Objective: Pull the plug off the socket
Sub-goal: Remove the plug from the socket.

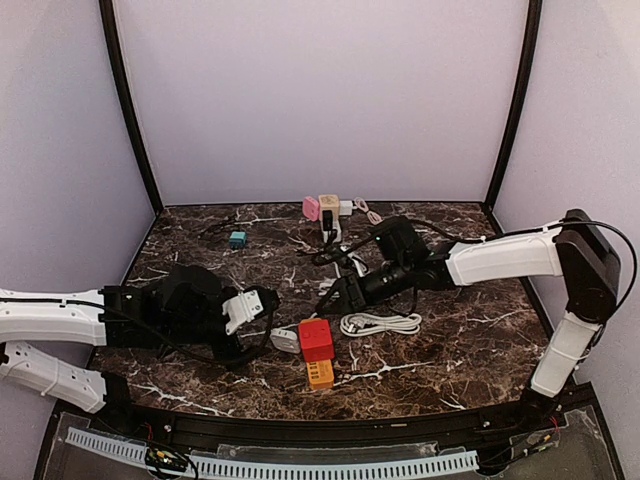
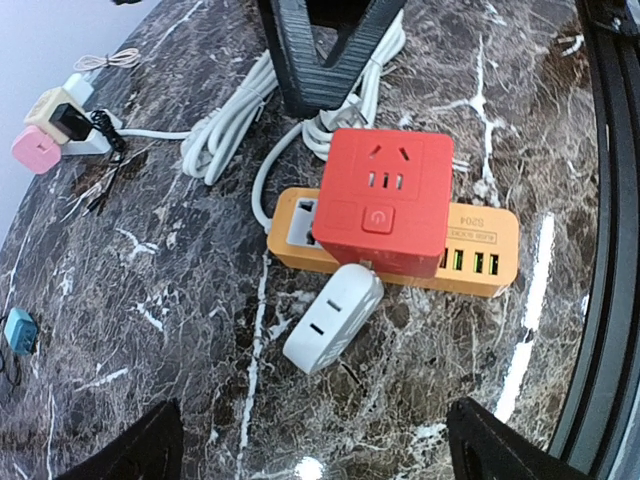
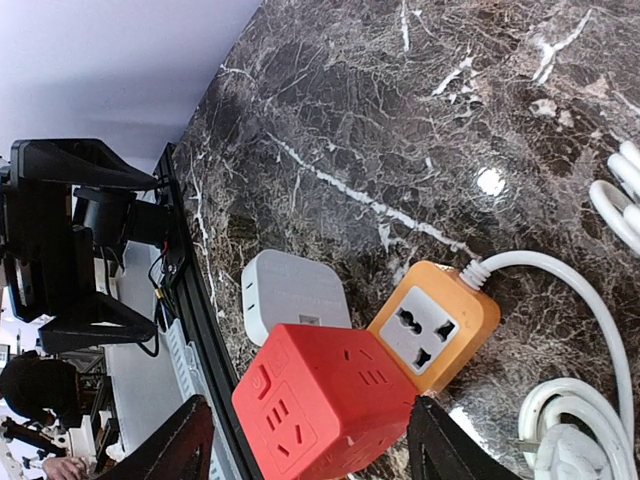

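Note:
The white plug needs to be gripped next by its outer end (image 2: 324, 328) with my left gripper. The plug's end at the red cube socket (image 2: 385, 200) then stays free to pull off.
A white plug (image 2: 333, 318) is plugged into the side of the red cube socket (image 2: 385, 200), above the marble. The cube sits on an orange power strip (image 2: 480, 255). My left gripper (image 2: 320, 445) is open just short of the plug, with nothing between its fingers. My right gripper (image 3: 315, 440) is open, its fingers just short of the red cube (image 3: 325, 400). From above, the white plug (image 1: 285, 339) is left of the red cube (image 1: 316, 340), between the left gripper (image 1: 258, 318) and the right gripper (image 1: 335, 295).
A coiled white cable (image 1: 380, 323) lies right of the strip. A cluster of pink and beige adapters (image 1: 325, 210) stands at the back, with a small teal block (image 1: 237, 239) at the back left. A black rail (image 1: 330, 430) runs along the near edge.

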Motion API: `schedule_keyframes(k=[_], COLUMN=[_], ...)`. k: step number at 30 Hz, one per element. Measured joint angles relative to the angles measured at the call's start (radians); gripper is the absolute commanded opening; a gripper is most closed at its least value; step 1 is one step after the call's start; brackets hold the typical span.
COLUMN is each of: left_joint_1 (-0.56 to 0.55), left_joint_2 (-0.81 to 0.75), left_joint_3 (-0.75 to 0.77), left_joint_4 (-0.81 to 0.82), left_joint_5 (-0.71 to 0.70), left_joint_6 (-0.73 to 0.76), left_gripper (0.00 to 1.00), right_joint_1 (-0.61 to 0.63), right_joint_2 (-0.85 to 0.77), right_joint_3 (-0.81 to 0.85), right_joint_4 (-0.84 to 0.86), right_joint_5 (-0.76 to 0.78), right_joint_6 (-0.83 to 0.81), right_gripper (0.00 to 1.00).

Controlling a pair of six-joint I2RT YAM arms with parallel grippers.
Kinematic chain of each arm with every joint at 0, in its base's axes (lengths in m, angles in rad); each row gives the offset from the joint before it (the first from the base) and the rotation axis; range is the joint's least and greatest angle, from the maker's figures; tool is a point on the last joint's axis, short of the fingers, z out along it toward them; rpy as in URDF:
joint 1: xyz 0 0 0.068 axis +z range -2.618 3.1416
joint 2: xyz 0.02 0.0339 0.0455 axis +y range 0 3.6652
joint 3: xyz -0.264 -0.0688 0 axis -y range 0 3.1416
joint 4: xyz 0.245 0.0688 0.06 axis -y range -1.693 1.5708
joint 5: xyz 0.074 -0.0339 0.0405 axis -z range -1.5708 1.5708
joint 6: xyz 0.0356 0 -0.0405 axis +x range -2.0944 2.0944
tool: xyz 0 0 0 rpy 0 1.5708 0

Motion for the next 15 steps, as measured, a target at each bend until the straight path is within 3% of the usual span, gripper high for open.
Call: schedule_keyframes(k=[15], left_joint_1=[0.132], left_joint_2=[0.242], left_joint_3=[0.091], left_joint_4=[0.052], left_joint_5=[0.201], left_joint_6=[0.224], left_gripper=[0.86], right_joint_1=[0.044], right_joint_2=[0.039], right_joint_3=[-0.056], right_joint_4=[0.049], right_joint_5=[-0.006], right_joint_6=[0.035], right_gripper=[0.59])
